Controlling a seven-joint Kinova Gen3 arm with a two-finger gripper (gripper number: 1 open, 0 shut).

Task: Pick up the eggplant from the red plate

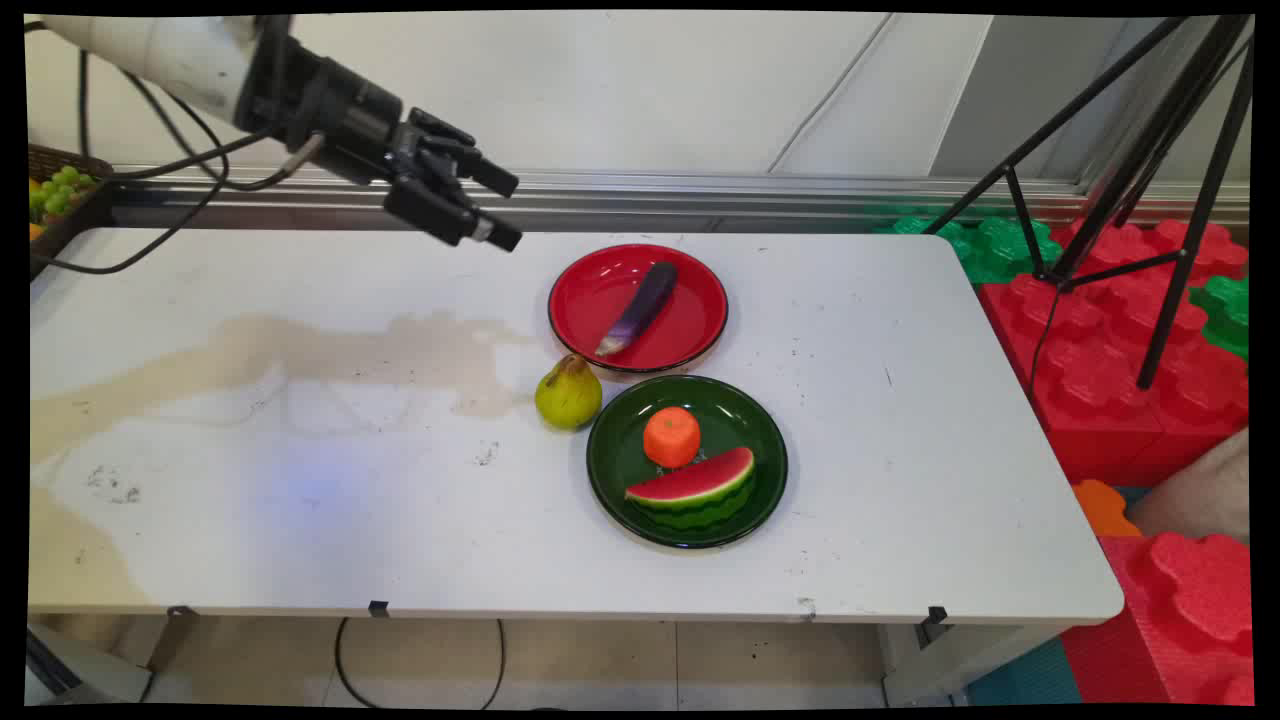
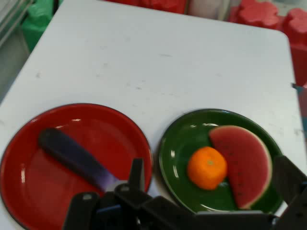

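Note:
I should empty the red plate next, so I need to grab the dark purple eggplant with my gripper by its body near the pale tip.
My gripper hangs in the air over the table's far left-centre, open and holding nothing. It points toward a red plate on which a purple eggplant lies. In front of that plate stands a green plate with an orange and a watermelon slice. A yellow-green pear stands on the table just left of both plates. In the hand view the red plate with the eggplant is at lower left. The green plate, the orange and the watermelon slice show between my spread fingers.
A basket with green grapes sits at the table's far left corner. Red and green foam blocks and a black tripod stand beyond the table's right edge. The arm's brownish shadow falls on the left half of the table.

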